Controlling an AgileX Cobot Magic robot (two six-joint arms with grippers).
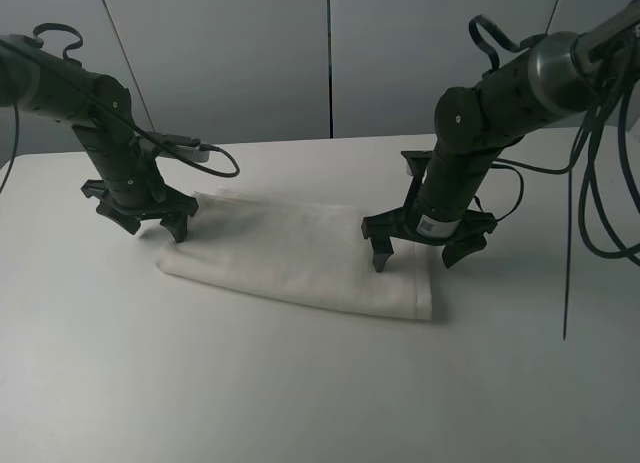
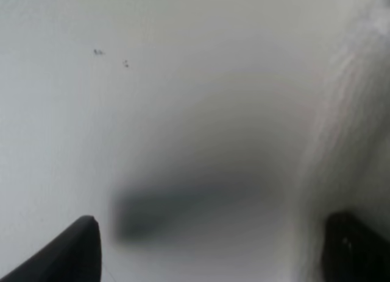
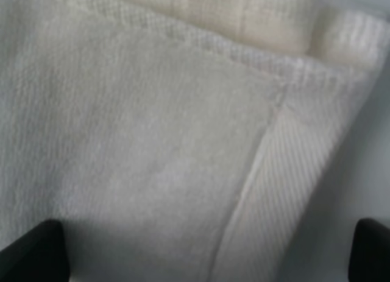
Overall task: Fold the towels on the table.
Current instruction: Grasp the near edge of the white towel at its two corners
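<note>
The white towel's ribbed hem is the part my right gripper should grab next, to fold the long strip (image 1: pixel 290 251) shorter across the table.
A white towel (image 1: pixel 300 255) lies folded into a long strip across the middle of the table (image 1: pixel 300 383). My left gripper (image 1: pixel 152 226) hovers open over the towel's far left corner, its fingers spread wide with nothing between them. In the left wrist view the towel edge (image 2: pixel 359 130) is a blurred white band beside bare tabletop. My right gripper (image 1: pixel 412 255) stands open just above the towel's right end, fingertips straddling the cloth. The right wrist view shows the towel's (image 3: pixel 134 136) terry weave and its ribbed hem (image 3: pixel 286 172) close up, layers stacked at the corner.
Black cables (image 1: pixel 590 183) hang from the right arm over the table's right side. A grey wall stands behind the table's far edge. Bare tabletop spreads in front of the towel.
</note>
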